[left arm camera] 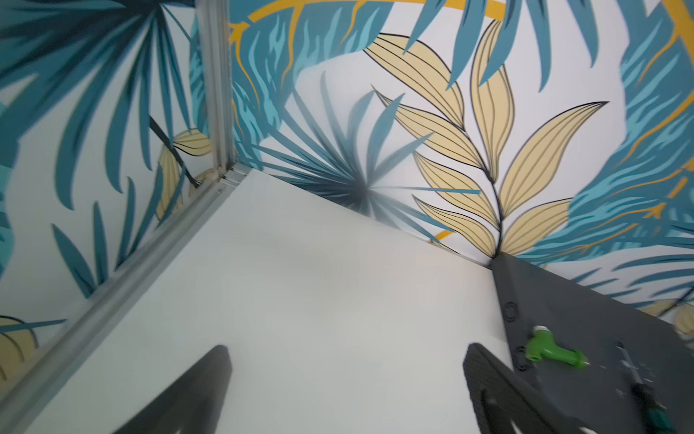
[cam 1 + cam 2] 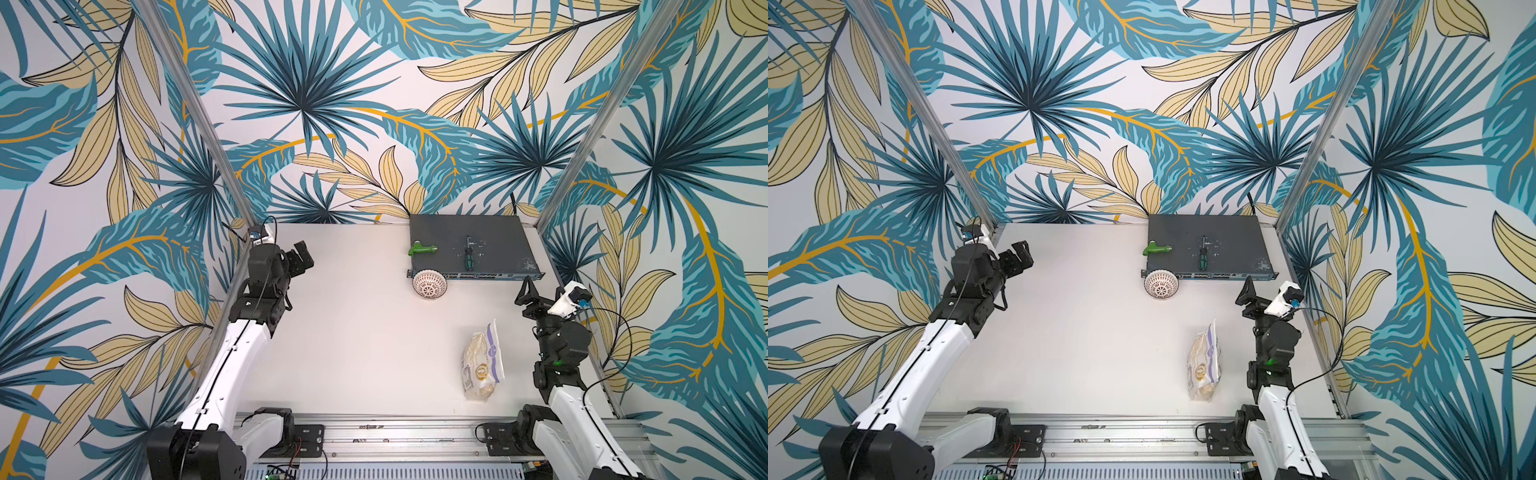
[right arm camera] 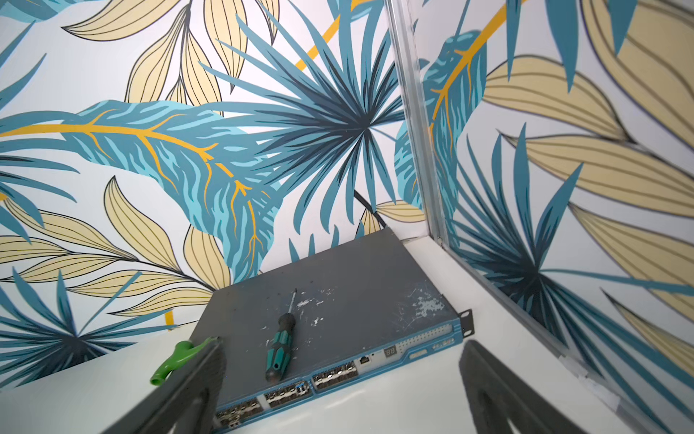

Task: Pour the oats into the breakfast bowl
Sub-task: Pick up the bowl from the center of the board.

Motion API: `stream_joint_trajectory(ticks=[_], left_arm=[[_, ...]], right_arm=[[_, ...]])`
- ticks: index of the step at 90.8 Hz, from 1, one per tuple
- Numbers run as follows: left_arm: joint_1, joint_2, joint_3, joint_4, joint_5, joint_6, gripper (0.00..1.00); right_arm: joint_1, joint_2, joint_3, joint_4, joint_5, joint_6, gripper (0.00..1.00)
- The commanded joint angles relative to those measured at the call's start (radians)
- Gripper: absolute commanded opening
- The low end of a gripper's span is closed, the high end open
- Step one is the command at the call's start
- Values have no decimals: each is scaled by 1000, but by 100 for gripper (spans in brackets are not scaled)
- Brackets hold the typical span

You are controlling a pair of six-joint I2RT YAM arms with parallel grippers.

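Note:
My left gripper takes hold of the breakfast bowl by its nearest rim next, since the bowl still stands back by the dark metal box and needs to come to the front of the table before the oats are poured.
The oats (image 2: 484,361) (image 2: 1204,362) are pale flakes in a clear pouch with a white-and-purple label, standing upright on the white table at the front right. The breakfast bowl (image 2: 429,284) (image 2: 1161,284) rests against the front of a network switch, its patterned inside facing up. Beside the far left post, my left gripper (image 2: 302,254) (image 1: 347,349) is held open over bare table. My right gripper (image 2: 527,291) (image 3: 342,345) is open too, beyond the pouch and to the right of the bowl, holding nothing. Neither wrist view shows the pouch or the bowl.
A dark grey network switch (image 2: 469,245) (image 3: 338,319) lies at the back right with a green plastic fitting (image 2: 422,249) (image 1: 552,349) and a green-handled screwdriver (image 2: 471,254) (image 3: 279,351) on top. Aluminium posts (image 2: 199,124) and leaf-patterned walls enclose the table; a metal rail (image 2: 395,432) runs along the front.

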Motion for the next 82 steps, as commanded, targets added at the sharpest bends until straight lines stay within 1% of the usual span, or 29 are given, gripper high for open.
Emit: stream_joint_trajectory(ticks=[1, 5, 8, 13, 18, 21, 31, 38, 45, 49, 54, 60, 70, 73, 77, 82], left_arm=[[-18, 36, 43, -221, 267, -113, 100], [-80, 45, 62, -244, 182, -120, 100], [-144, 61, 82, -264, 119, -111, 100], [-227, 109, 118, -296, 64, -121, 100], [-273, 183, 154, -310, 90, -148, 100], [-296, 230, 175, -310, 101, -163, 100], [-397, 376, 290, -358, 60, -186, 100], [-466, 470, 382, -391, 36, -198, 98], [-510, 567, 461, -389, 67, -226, 97], [-532, 628, 511, -395, 80, -242, 95], [-559, 699, 580, -424, 73, -265, 91], [-592, 772, 657, -457, 57, -280, 83], [-628, 857, 727, -447, 72, -311, 78], [-633, 880, 744, -448, 72, -327, 75], [-636, 914, 776, -466, 66, -345, 70], [-638, 955, 819, -507, 46, -361, 68]], right_arm=[[-3, 21, -25, -157, -90, 150, 100], [-4, 34, -27, -160, -136, 169, 100], [-4, 42, -32, -162, -166, 180, 100], [-4, 51, -44, -155, -206, 185, 100], [-3, 58, -59, -149, -229, 178, 100], [-3, 63, -68, -146, -215, 199, 100], [-2, 71, -101, -150, -180, 241, 100], [-1, 67, -141, -105, -183, 256, 100], [0, 60, -125, -135, -213, 192, 100], [1, 58, -115, -151, -202, 178, 100], [1, 54, -119, -148, -182, 180, 100], [1, 43, -124, -147, -186, 180, 100], [1, 20, -138, -134, -188, 189, 100], [1, 12, -140, -138, -184, 190, 99], [1, -5, -147, -138, -178, 195, 100], [1, -27, -161, -133, -169, 206, 100]])
